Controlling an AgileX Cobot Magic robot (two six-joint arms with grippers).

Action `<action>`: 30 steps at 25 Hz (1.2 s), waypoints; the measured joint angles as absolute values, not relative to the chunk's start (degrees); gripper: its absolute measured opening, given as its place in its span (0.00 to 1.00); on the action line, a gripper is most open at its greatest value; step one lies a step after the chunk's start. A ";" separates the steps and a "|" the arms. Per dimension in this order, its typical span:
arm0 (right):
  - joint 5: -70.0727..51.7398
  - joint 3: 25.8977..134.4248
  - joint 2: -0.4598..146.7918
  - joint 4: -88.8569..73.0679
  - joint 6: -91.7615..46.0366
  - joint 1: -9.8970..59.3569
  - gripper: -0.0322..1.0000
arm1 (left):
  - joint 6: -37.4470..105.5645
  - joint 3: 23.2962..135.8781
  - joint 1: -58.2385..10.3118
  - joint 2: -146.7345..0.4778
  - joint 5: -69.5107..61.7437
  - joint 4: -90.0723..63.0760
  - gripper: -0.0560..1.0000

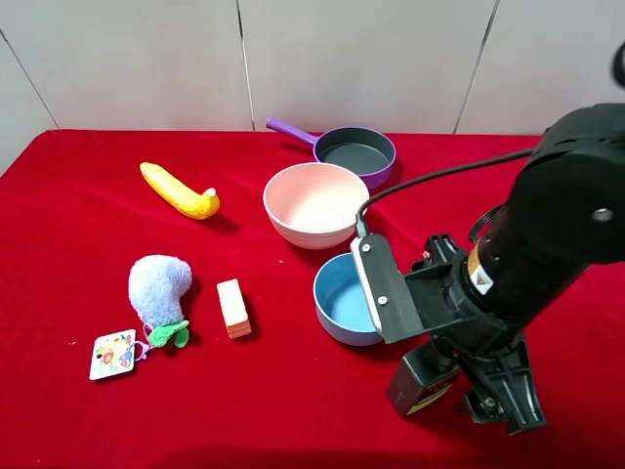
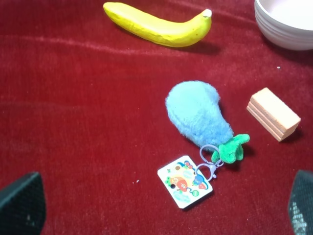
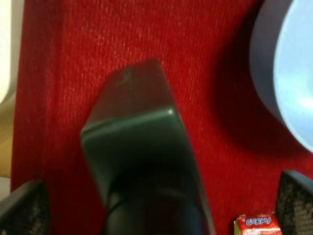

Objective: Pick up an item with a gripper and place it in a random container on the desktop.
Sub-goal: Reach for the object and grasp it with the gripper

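Next, my right gripper picks up the dark grey-green bottle by its cap end (image 3: 154, 196), to place the bottle in the pale pink bowl.
The dark grey-green bottle (image 1: 420, 381) stands upright on the red cloth near the front edge, right of the middle. In the right wrist view the bottle (image 3: 142, 156) fills the middle, between the two black fingertips (image 3: 24, 208). My right gripper (image 3: 160, 200) is open around the bottle, jaws wide apart and not touching it; in the high view it (image 1: 488, 396) hangs low beside the bottle. The pale pink bowl (image 1: 315, 202) stands behind, in the middle of the cloth. My left gripper (image 2: 160, 208) is open and empty above the left part of the cloth.
A blue bowl (image 1: 344, 298) stands close to the left of the right arm. A purple pan (image 1: 356, 151) is at the back. A banana (image 1: 181, 191), a blue plush (image 1: 159, 288) with a tag card (image 1: 113, 354) and an orange block (image 1: 233, 308) lie left. A red candy box (image 3: 257, 225) is near the bottle.
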State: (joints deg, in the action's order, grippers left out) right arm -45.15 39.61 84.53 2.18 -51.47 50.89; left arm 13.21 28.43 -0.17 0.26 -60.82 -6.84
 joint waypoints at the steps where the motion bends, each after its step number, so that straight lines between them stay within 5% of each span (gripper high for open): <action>1: -44.90 39.61 85.00 2.18 -51.67 50.89 0.70 | 13.21 28.43 -0.17 0.26 -60.82 -6.84 1.00; 30: -43.08 39.61 86.97 0.00 -60.03 50.89 0.70 | 13.21 28.43 -0.17 0.26 -60.82 -6.84 1.00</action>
State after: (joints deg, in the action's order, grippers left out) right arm -43.08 39.61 86.97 0.00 -60.03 50.89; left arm 13.21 28.43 -0.17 0.26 -60.82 -6.84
